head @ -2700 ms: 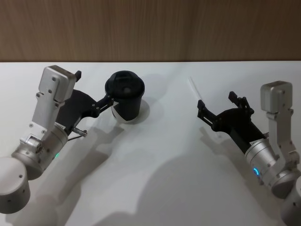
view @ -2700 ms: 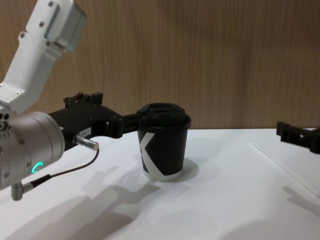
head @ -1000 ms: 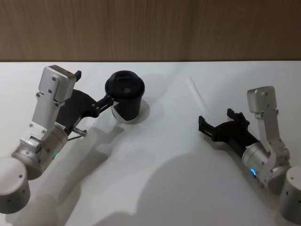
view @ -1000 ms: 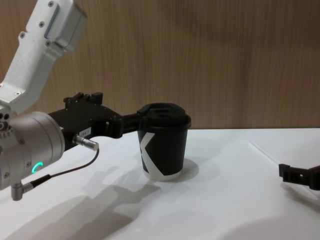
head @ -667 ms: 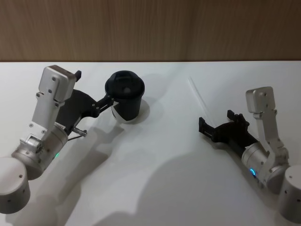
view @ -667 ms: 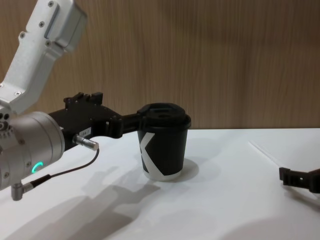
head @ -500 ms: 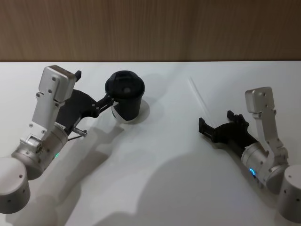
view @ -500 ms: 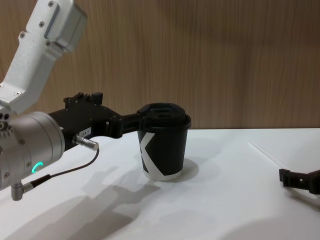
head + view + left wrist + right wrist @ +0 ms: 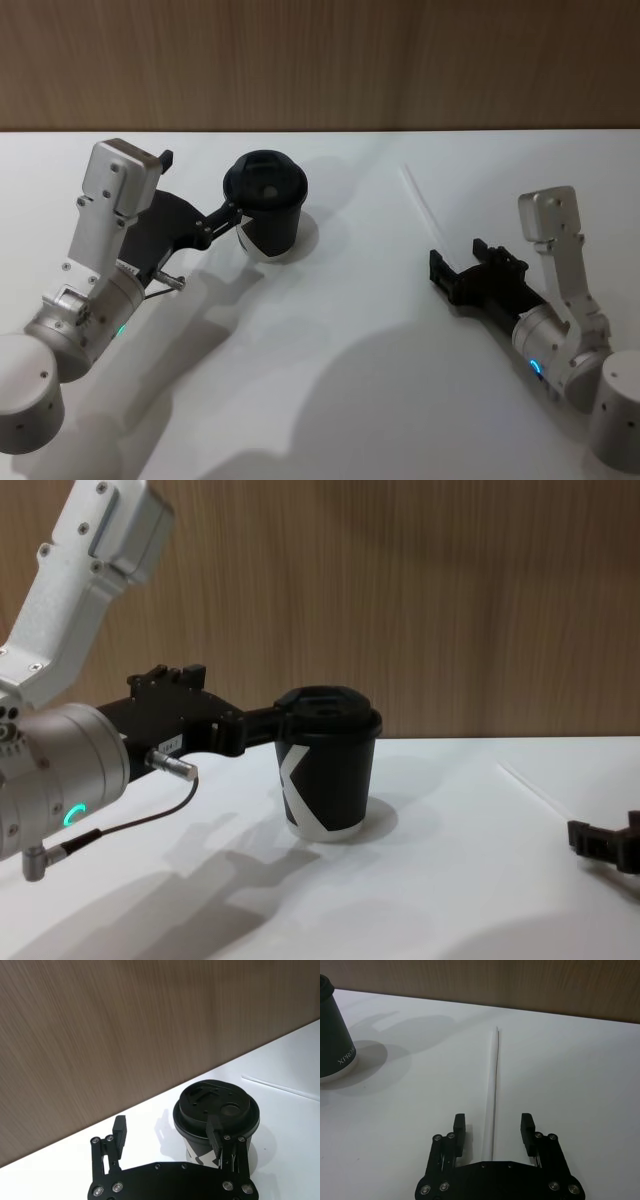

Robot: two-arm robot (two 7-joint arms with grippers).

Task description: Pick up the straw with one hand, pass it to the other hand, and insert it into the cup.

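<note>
I need to grab the straw by its lower end [image 9: 448, 256] with my right gripper next. Then the white straw's upper end [image 9: 407, 171] stays free to pass to the other hand.
The thin white straw [image 9: 418, 203] lies flat on the white table, right of the middle. In the right wrist view its near end [image 9: 492, 1105] runs in between the two fingers of my right gripper [image 9: 493, 1129], which is open and holds nothing. From the head, that gripper [image 9: 457, 258] sits low, just behind the straw's near end. The black lidded cup [image 9: 268, 205] stands upright at the left centre. My left gripper [image 9: 167, 1132] is open beside it, one fingertip [image 9: 216, 1136] against the cup's [image 9: 220, 1110] lid rim and the other out in free air.
A wood-panelled wall [image 9: 320, 60] runs along the table's far edge. A thin dark cable [image 9: 130, 825] loops under my left wrist. Open white table [image 9: 350, 330] lies between the cup [image 9: 328, 770] and the straw.
My right gripper has pulled back along the straw towards its near end and dropped lower, then begun to close its fingers. The straw, the cup and my left arm have not moved.
</note>
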